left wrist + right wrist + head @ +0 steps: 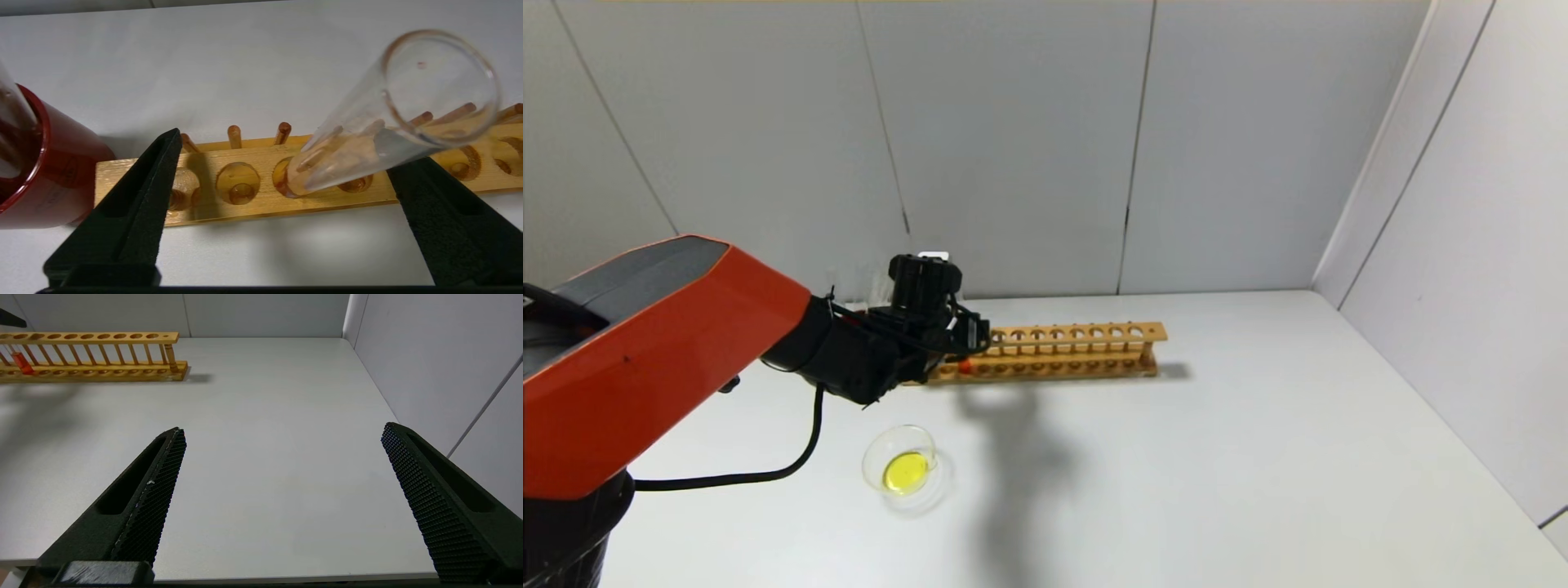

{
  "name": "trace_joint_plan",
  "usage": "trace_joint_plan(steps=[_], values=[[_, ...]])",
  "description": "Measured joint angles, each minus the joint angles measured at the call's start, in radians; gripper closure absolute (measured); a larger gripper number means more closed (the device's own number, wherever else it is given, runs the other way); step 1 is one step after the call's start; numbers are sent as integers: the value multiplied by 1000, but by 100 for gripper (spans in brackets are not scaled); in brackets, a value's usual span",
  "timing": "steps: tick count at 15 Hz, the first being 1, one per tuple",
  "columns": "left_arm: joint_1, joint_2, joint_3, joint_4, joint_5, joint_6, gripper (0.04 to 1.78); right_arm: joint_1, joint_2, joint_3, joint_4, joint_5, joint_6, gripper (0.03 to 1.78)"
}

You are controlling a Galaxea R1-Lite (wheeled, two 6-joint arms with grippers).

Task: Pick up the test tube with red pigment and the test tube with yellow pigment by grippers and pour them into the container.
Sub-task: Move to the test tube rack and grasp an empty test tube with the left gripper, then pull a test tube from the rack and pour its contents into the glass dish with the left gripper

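My left gripper grabs the test tube with red pigment by its clear side above the rack next, since the rack closes around the test tube's lower end.
The test tube with red pigment [20, 361] stands in the wooden rack [1078, 351] near its left end, and its red liquid [965, 367] shows low in the rack. My left gripper [972, 333] hangs over that end, open. In the left wrist view the clear tube [367, 134] rises from a rack hole between the fingers [135, 204] and leans toward one finger. The container [882, 445], a clear glass dish, sits on the table in front of the rack with yellow liquid in it. The test tube with yellow pigment is not seen. My right gripper [282, 430] is open above bare table.
A dark red cup [53, 163] stands against the rack's [245, 212] left end. Grey wall panels close the table at the back and right. The rack [94, 369] has several vacant holes along its length.
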Motion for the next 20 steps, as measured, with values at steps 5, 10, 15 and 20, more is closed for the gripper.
trace_joint_plan(steps=[5,10,15,20], values=[[-8,0,1,-1,1,3,94,0,0,0,0,0,0,6],[-16,-2,0,0,10,7,151,0,0,0,0,0,0,6],[-16,-10,-5,0,11,29,151,0,0,0,0,0,0,6],[-17,-61,-35,10,11,99,151,0,0,0,0,0,0,6]])
